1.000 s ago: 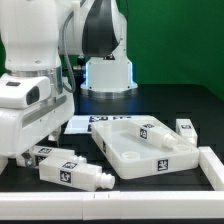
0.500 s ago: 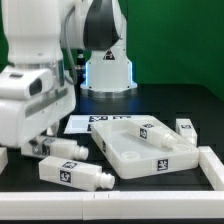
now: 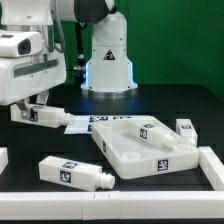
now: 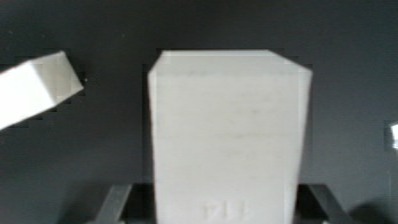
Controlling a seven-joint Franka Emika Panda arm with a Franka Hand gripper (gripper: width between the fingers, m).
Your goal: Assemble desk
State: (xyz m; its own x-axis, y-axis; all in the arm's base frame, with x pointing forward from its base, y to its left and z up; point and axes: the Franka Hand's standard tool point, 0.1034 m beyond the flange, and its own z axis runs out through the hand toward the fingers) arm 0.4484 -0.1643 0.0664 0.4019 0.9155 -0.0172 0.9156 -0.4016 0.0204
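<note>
The white leg hangs above the black tabletop, so it is too early to let go. I should lower my gripper about 4 cm first, then release the leg.
My gripper [image 3: 32, 112] is at the exterior view's left, shut on a white tagged desk leg [image 3: 52, 118] and holding it roughly level above the table. In the wrist view the leg [image 4: 228, 120] fills the middle, gripped at its near end between my gripper [image 4: 228, 205], whose dark fingers [image 4: 128, 200] stand on both sides. The desk panel [image 3: 140, 152] lies flat at mid-right with a second leg [image 3: 165, 134] resting on it. A third leg [image 3: 75, 173] lies on the table in front. A fourth leg [image 3: 187, 127] lies at the right.
The marker board [image 3: 84, 123] lies behind the panel. A white rail [image 3: 214, 165] borders the right front and a white block [image 3: 3, 158] sits at the left edge. The robot base [image 3: 108, 68] stands at the back. A white part [image 4: 36, 90] shows beside the held leg.
My gripper has risen from the table with a leg in its grip. One leg stays on the table in front. The panel has not moved.
</note>
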